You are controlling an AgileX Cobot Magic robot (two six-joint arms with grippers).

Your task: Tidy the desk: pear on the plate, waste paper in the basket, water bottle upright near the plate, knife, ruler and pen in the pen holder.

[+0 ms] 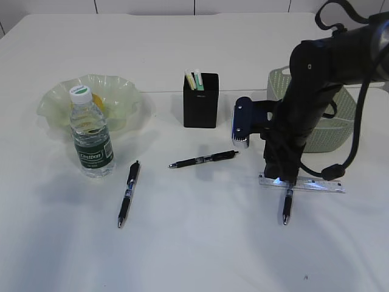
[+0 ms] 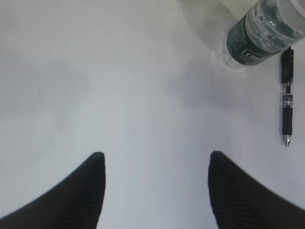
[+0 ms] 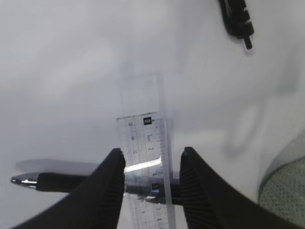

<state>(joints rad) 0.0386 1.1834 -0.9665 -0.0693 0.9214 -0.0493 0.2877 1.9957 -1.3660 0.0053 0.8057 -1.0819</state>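
Note:
The ruler needs to stand in the pen holder (image 1: 201,103). My right gripper should next grab the ruler by its end with the black square (image 1: 268,179).
My right gripper (image 1: 278,177) (image 3: 152,160) is a little above the table, open, with its fingers over a clear ruler (image 1: 304,184) (image 3: 144,138). The left finger is above the ruler's edge and the right finger stands apart. The ruler lies across a black pen (image 1: 287,207) (image 3: 57,182). Two more black pens (image 1: 128,193) (image 1: 203,160) lie on the table. The water bottle (image 1: 91,137) (image 2: 264,33) stands upright in front of the green glass plate (image 1: 124,97), where something yellow (image 1: 100,104) shows. The black pen holder (image 1: 201,103) holds pale sticks. My left gripper (image 2: 156,157) is open and empty over bare table.
The pale green basket (image 1: 316,125) (image 3: 286,191) stands at the right, just behind my right arm. One pen (image 2: 286,95) lies right of my left fingers, below the bottle. The end of the middle pen (image 3: 237,21) shows at the top of the right wrist view.

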